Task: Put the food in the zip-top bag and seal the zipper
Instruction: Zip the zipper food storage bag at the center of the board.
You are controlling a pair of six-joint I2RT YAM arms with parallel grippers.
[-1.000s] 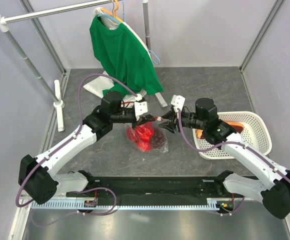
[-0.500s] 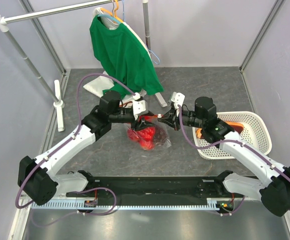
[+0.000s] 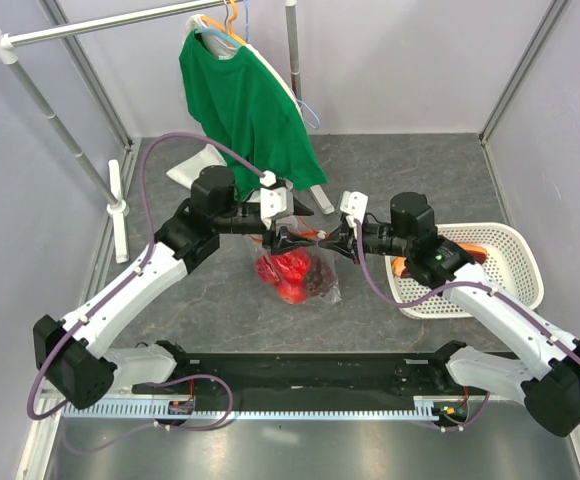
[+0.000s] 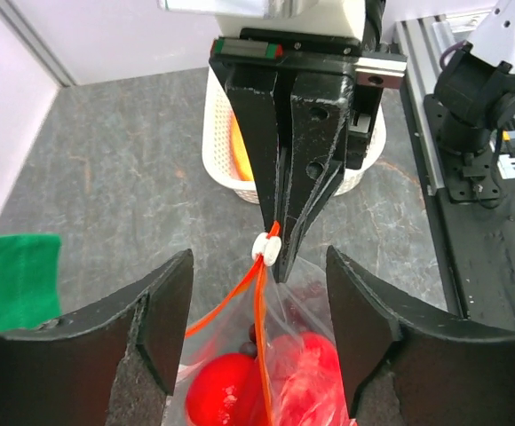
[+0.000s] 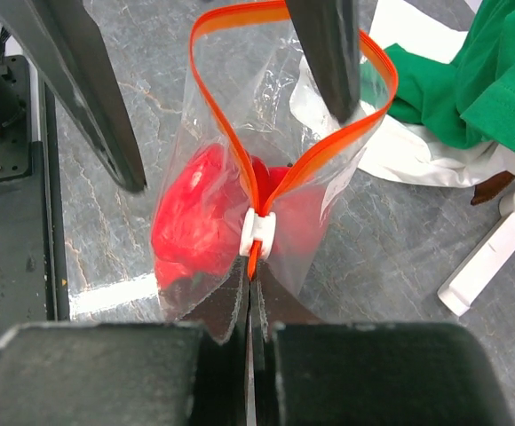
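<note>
My left gripper is to grab the white slider (image 5: 257,232) next, across the orange zipper (image 5: 226,133) and beside my right gripper. Then it can pull the slider along and seal the bag.
The clear zip-top bag (image 3: 300,280) hangs in the middle with the red food (image 5: 195,222) inside: a glossy red fruit (image 4: 226,390) and dark grapes (image 4: 256,335) show. My right gripper (image 5: 250,284) is shut on the end of the orange zipper (image 5: 226,133), just below the white slider (image 5: 259,232). The zipper stands apart in an open loop beyond the slider. My left gripper (image 4: 262,328) is open, its fingers (image 4: 164,328) on either side of the bag's top and touching nothing. From above the left gripper (image 3: 288,240) and right gripper (image 3: 325,243) meet over the bag.
A white basket (image 3: 515,240) with something orange in it stands at the right. A green shirt (image 3: 245,100) hangs from a rack at the back, with white cloth (image 3: 195,170) below it. A white stand (image 3: 118,205) is at the left.
My right gripper has shut on the zipper's end. My left gripper has let go of the bag's top, opened, and risen a little.
</note>
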